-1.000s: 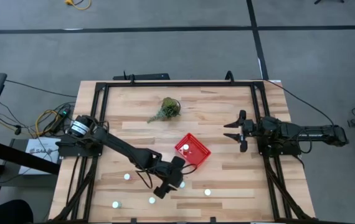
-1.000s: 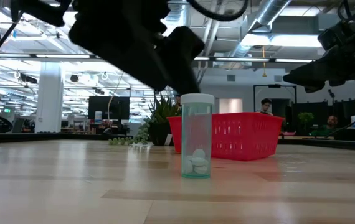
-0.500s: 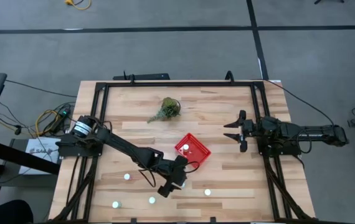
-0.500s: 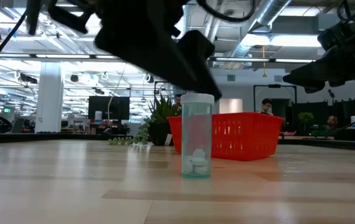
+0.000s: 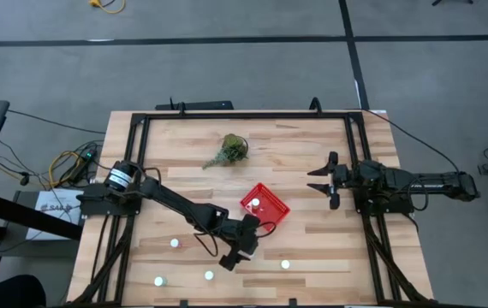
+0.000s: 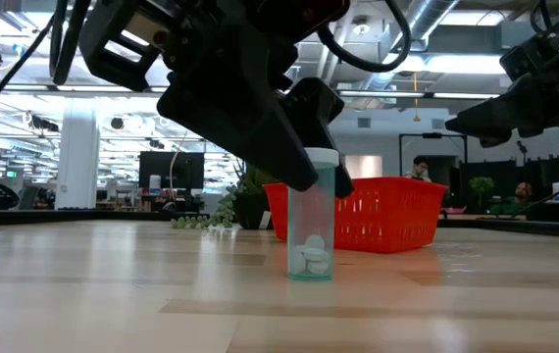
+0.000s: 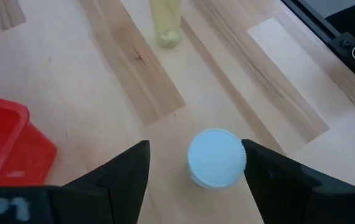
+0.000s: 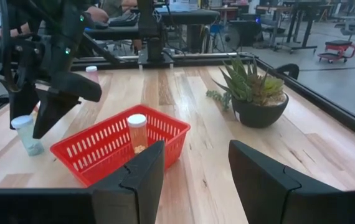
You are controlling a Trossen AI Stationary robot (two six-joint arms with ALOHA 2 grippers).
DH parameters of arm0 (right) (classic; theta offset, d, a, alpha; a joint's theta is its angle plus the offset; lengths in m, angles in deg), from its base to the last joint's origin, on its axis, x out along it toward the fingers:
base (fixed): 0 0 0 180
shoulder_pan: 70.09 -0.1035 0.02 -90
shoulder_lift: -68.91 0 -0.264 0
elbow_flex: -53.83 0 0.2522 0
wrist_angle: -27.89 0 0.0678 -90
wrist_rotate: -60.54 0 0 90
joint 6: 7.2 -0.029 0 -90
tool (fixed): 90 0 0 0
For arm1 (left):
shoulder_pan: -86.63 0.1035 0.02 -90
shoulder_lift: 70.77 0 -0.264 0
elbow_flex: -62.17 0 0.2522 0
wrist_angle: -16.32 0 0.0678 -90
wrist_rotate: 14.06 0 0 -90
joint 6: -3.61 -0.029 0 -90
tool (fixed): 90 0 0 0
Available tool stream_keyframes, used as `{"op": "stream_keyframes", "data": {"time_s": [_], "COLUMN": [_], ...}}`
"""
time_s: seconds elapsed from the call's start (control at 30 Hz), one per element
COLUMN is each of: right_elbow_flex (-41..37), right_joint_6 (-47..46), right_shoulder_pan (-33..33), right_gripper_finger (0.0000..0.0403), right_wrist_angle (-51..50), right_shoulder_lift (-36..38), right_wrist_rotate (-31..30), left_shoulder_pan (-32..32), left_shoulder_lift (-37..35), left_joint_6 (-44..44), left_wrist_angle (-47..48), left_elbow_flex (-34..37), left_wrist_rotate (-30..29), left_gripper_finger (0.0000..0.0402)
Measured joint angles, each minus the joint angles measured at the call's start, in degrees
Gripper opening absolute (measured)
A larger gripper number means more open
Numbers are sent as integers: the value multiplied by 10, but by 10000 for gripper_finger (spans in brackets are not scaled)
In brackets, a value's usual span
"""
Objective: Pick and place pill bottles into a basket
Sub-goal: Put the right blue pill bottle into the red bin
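Observation:
My fingers are down around the bottle's white cap [image 7: 217, 158], so it is time to close my left gripper. It would hold the pill bottle.
My left gripper [image 5: 240, 251] is open, near the table's front middle. Its fingers stand on either side of an upright clear pill bottle with a white cap [image 7: 216, 158], which also shows in the low view [image 6: 311, 226]. I cannot tell whether a finger touches the cap. The red basket [image 5: 271, 214] sits just beyond, with one bottle [image 5: 255, 204] standing in it. Three more bottles [image 5: 175, 244] [image 5: 158, 281] [image 5: 210, 275] stand to the left and another [image 5: 285, 265] to the right. My right gripper [image 5: 325, 181] is open and empty at the table's right.
A green potted plant [image 5: 231, 151] lies at the table's far middle. A yellowish bottle [image 7: 166, 25] stands to the right of the left gripper. A black frame [image 5: 244, 114] runs around the table top.
My left gripper has gone a little toward the table's right edge and down, so that its open fingers now stand around the clear bottle's cap. The bottle has stayed upright where it was.

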Motion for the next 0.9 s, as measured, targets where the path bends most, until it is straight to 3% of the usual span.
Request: {"op": "stream_keyframes", "data": {"time_s": [0.6,0.9], "right_elbow_flex": [0,0], "right_joint_6": [0,0], "right_shoulder_pan": [0,0], "right_gripper_finger": [173,173], "right_wrist_angle": [0,0], "right_shoulder_lift": [0,0], "right_wrist_rotate": [0,0], "left_shoulder_pan": [0,12], "left_shoulder_lift": [0,-9], "left_joint_6": [4,5], "left_wrist_angle": [-1,-13], "left_elbow_flex": [0,0], "left_wrist_rotate": [-4,-4], "left_gripper_finger": [112,116]}}
